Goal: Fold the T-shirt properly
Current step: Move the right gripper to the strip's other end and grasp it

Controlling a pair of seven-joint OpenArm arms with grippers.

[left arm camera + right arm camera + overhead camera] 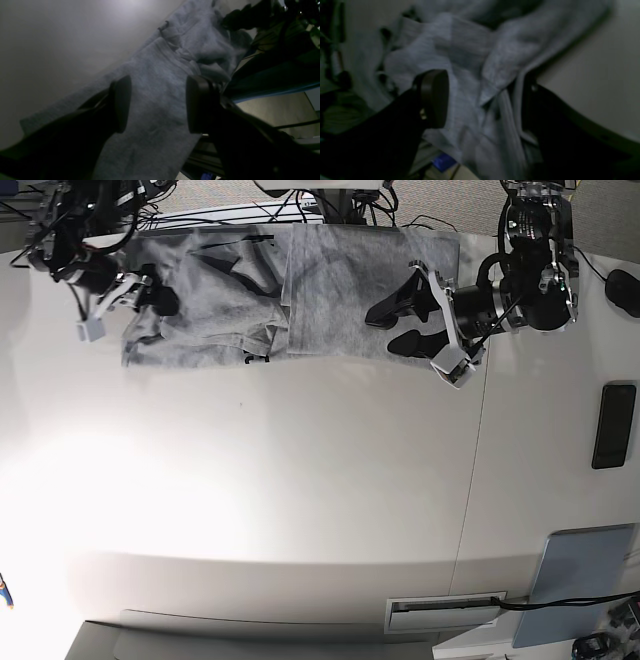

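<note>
The right gripper isn't ready to close yet: its finger is barely under the shirt's hem, so it needs to move farther under first, then close on the hem.
The heather-grey T-shirt (300, 290) lies crumpled along the far edge of the white table (300, 480), its right half flatter than its left. Small black marks show at its folds. My left gripper (400, 322) is open over the shirt's right part; in the left wrist view (160, 105) both pads stand wide apart with plain grey fabric (155, 82) below them. My right gripper (150, 297) is at the shirt's bunched left end. In the right wrist view (482, 100) its jaws stand apart, with rumpled fabric (467, 62) between them and a hem lying over the right finger.
A black phone (612, 425) and a grey pad (575, 585) lie on the table's right side. A dark round object (625, 290) sits at the far right edge. Cables (300, 200) run behind the shirt. A slot (445, 612) is in the table's front edge.
</note>
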